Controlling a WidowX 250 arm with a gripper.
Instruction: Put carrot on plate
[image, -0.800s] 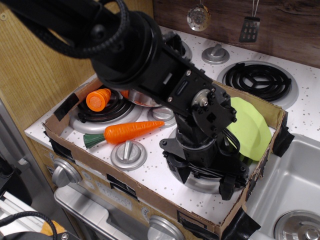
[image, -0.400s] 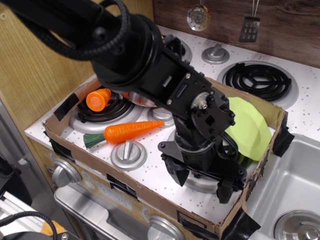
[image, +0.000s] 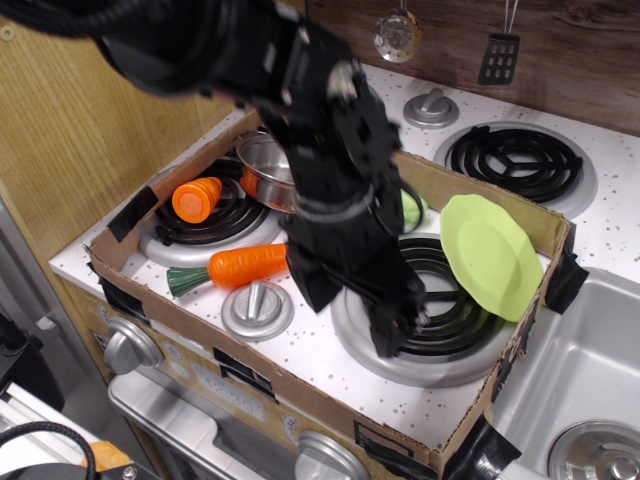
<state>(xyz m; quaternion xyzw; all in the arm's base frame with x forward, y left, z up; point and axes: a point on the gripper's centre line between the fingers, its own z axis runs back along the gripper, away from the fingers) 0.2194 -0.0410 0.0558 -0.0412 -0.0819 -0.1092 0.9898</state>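
I will pick up the carrot next with my gripper by its thick end (image: 232, 268), because the long carrot has its bulk close to the green stem.
The carrot (image: 238, 265) lies on the white stovetop at the front left of the cardboard box, with its green stem end pointing left. Its tip is hidden behind my arm. The lime-green plate (image: 490, 255) leans tilted against the box's right wall, over the edge of the front right burner. My gripper (image: 352, 312) hangs open and empty just right of the carrot. One black finger (image: 312, 288) is close to the carrot's tip and the other (image: 395, 335) is over the burner.
A stubby orange cylinder (image: 197, 198) lies on the left burner (image: 215, 225). A steel pot (image: 262, 165) stands behind it. Cardboard walls (image: 300, 395) ring the work area. A knob (image: 257, 305) sits in front of the carrot. A sink (image: 590, 380) is at the right.
My arm has swung left from over the front right burner toward the carrot, uncovering the burner and the plate. The carrot and plate have not moved.
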